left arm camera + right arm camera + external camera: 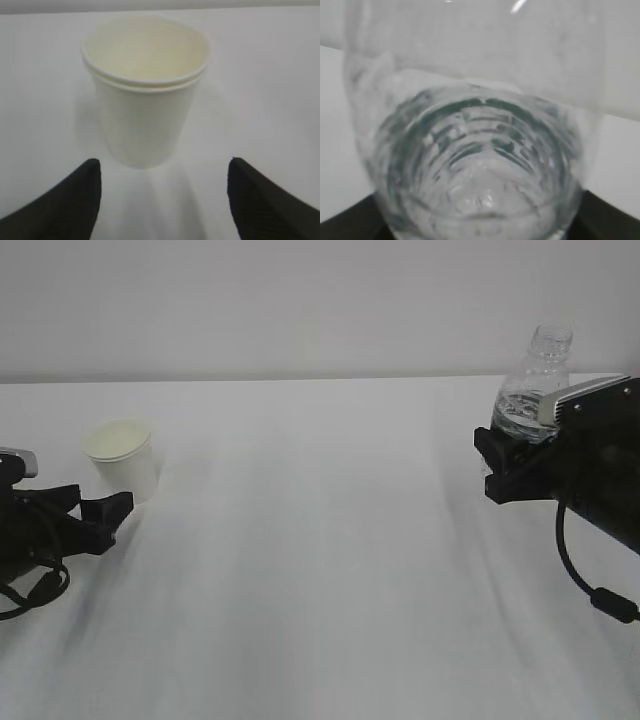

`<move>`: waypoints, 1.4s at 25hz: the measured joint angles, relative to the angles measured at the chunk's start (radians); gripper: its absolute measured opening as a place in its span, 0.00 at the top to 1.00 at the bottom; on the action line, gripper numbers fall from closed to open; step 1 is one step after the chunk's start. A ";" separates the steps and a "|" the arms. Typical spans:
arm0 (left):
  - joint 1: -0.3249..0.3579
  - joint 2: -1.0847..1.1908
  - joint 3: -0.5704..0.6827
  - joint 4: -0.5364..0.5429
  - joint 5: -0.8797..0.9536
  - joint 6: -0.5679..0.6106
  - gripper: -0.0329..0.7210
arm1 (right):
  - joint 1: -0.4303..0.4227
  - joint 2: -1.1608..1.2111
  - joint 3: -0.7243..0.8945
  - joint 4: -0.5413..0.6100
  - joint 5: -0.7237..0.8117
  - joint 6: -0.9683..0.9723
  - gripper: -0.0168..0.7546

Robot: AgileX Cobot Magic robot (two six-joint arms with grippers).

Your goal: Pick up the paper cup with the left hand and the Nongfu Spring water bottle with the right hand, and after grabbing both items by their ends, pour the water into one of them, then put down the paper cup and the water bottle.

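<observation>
My left gripper grabs the paper cup by its narrower lower body (pixel 137 478) next. The cup flares to a wide rim about as broad as my open fingertips.
The paper cup (pixel 125 455) stands upright on the white table at the left, and its cream inside looks empty in the left wrist view (pixel 145 100). Just in front of the cup, my left gripper (pixel 100 502) is open, with both fingers short of it and touching nothing (pixel 163 172). At the right, the clear Nongfu Spring water bottle (pixel 535 370) leans slightly, capless, with water in its lower part. My right gripper (pixel 490 465) is shut on its lower body. The bottle (pixel 480 150) fills the right wrist view, with green tints showing through and the right gripper (pixel 480 222) round its base.
A white cloth-covered table (pixel 320 570) stretches between the two arms. A plain white wall runs behind the table's far edge. A black cable (pixel 590 590) hangs below the right arm.
</observation>
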 joint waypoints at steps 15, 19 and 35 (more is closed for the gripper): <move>0.000 0.073 -0.130 0.008 -0.004 -0.002 0.20 | 0.000 -0.002 0.000 -0.002 0.002 0.000 0.38; 0.000 0.105 -0.164 0.010 -0.004 -0.002 0.20 | 0.000 -0.002 0.000 -0.002 0.002 0.000 0.38; 0.000 0.166 -0.296 0.017 0.059 -0.011 0.19 | 0.000 -0.002 0.000 -0.002 0.002 -0.001 0.38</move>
